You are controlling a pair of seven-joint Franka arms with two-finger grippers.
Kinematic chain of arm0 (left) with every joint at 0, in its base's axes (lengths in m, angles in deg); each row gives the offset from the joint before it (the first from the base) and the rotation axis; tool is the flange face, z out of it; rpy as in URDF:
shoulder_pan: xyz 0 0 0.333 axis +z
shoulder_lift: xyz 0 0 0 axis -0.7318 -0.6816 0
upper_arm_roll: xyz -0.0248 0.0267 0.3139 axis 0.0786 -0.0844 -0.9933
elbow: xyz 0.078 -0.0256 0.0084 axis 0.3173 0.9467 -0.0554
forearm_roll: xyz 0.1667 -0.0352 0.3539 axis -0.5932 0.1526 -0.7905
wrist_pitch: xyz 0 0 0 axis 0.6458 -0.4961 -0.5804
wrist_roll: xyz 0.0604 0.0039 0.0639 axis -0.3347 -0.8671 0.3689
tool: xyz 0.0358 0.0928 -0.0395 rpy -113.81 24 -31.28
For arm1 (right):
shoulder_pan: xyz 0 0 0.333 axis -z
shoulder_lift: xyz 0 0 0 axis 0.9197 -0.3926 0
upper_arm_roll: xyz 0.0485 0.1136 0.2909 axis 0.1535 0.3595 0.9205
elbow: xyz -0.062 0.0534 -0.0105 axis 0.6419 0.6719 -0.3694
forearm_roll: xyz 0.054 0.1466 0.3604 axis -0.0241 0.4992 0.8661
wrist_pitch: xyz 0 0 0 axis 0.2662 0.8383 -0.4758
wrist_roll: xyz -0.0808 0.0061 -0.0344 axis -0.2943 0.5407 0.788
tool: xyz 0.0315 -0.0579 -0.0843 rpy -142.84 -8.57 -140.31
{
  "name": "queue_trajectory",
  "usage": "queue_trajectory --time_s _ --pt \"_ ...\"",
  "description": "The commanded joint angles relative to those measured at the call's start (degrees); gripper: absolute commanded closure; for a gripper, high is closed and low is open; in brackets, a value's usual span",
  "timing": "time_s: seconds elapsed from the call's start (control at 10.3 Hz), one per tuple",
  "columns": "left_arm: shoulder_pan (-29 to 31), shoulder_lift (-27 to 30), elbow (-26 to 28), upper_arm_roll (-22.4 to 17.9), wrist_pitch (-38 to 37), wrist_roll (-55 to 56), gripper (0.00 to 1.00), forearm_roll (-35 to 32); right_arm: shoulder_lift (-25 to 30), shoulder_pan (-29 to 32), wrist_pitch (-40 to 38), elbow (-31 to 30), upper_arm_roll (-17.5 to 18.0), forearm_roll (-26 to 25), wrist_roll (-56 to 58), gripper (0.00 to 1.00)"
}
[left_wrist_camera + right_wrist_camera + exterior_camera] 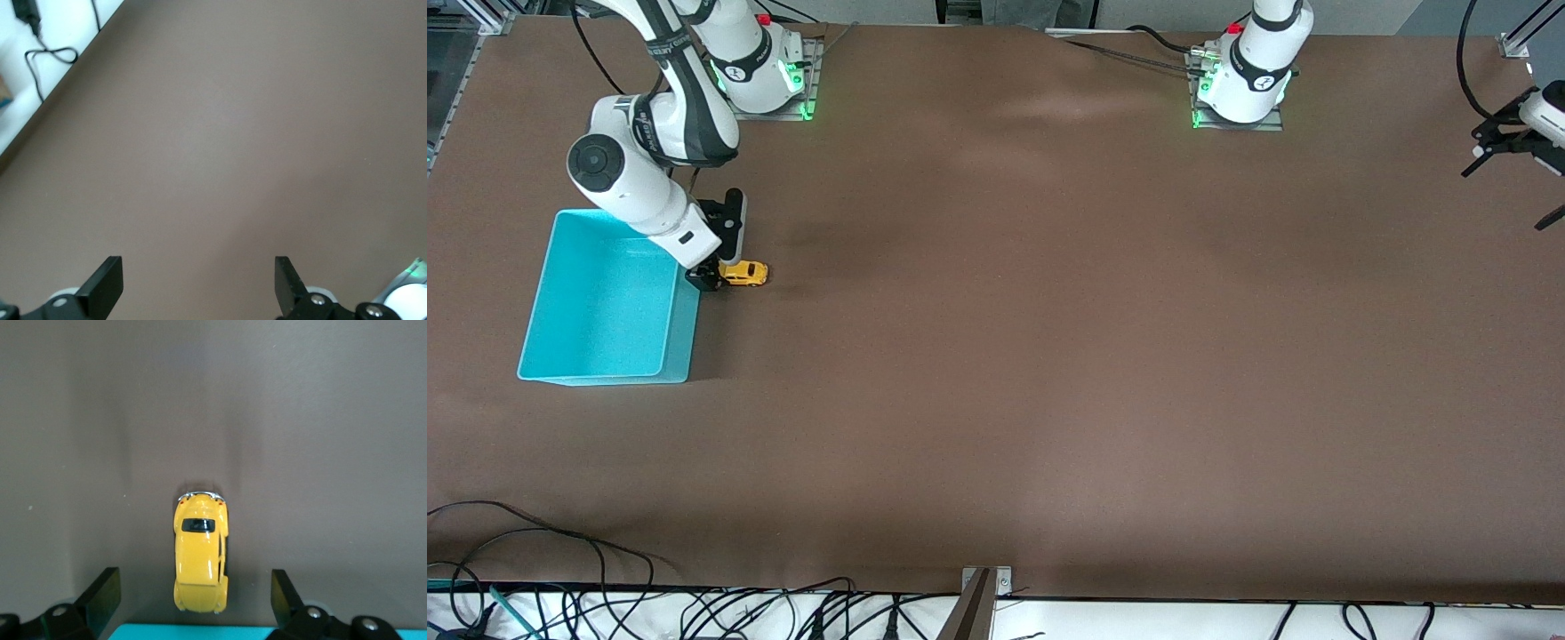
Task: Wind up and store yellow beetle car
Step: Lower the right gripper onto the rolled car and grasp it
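My right gripper moves lower before closing on the yellow beetle car, since my fingers are above the car and closing now would miss.
The yellow beetle car (pixel 744 273) stands on the brown table, just beside the turquoise bin (pixel 600 302) on the side toward the left arm's end. My right gripper (pixel 716 271) is low over the car and open. In the right wrist view the car (pixel 200 557) lies between the two fingertips of my right gripper (pixel 193 583) with a gap on each side, and the bin's rim (pixel 200 633) shows close by it. My left gripper (pixel 1516 182) waits, open and empty, over the table's edge at the left arm's end; its wrist view (pixel 198 270) shows bare table and a black cable on the white surface beyond it.
The bin holds nothing. Black cables (pixel 560 613) run along the table's edge nearest the front camera, with a metal bracket (pixel 985 587) at its middle. The two arm bases (pixel 765 71) (pixel 1245 80) stand at the farthest edge.
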Motion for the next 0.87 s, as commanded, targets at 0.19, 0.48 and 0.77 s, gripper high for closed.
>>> queue_trajectory --time_s 0.19,0.48,0.77 --pt "0.0 -3.5 -7.9 4.8 -7.6 17.4 0.0 -3.0 -4.2 -0.1 13.6 -5.3 0.0 -0.9 3.4 0.0" --pt "0.0 -5.6 -10.6 5.4 -11.3 37.3 0.0 1.1 -6.7 0.5 17.6 -5.2 -0.4 -0.5 5.4 0.05" --pt "-0.5 -9.4 -14.8 7.0 -13.9 50.8 0.0 1.4 -6.8 0.5 17.9 -5.1 -0.4 -0.5 5.3 0.86"
